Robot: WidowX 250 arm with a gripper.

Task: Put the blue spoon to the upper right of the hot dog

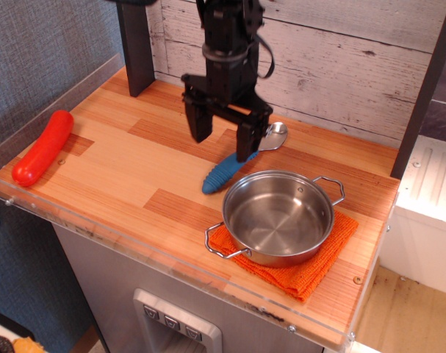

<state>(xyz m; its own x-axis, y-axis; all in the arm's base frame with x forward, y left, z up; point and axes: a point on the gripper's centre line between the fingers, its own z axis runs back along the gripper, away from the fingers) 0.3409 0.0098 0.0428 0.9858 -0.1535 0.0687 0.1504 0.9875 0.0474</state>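
The blue spoon (224,173) needs to be put down by the hot dog (42,146), so my gripper should next pick it up by its ribbed handle, near the spoon's bowl.
The blue spoon (224,173) lies on the wooden counter, its ribbed blue handle pointing front left and its silver bowl (274,135) toward the back wall. The red-orange hot dog (42,146) lies at the counter's far left edge. My black gripper (221,139) hangs open just above the spoon. Its right finger (247,143) covers the upper end of the blue handle and its left finger (195,122) stands to the left of it. The jaws hold nothing.
A steel pot (278,216) with two handles sits on an orange cloth (311,268) just right of and in front of the spoon. A dark post (134,44) stands at the back left. A clear lip (134,246) runs along the counter's front edge.
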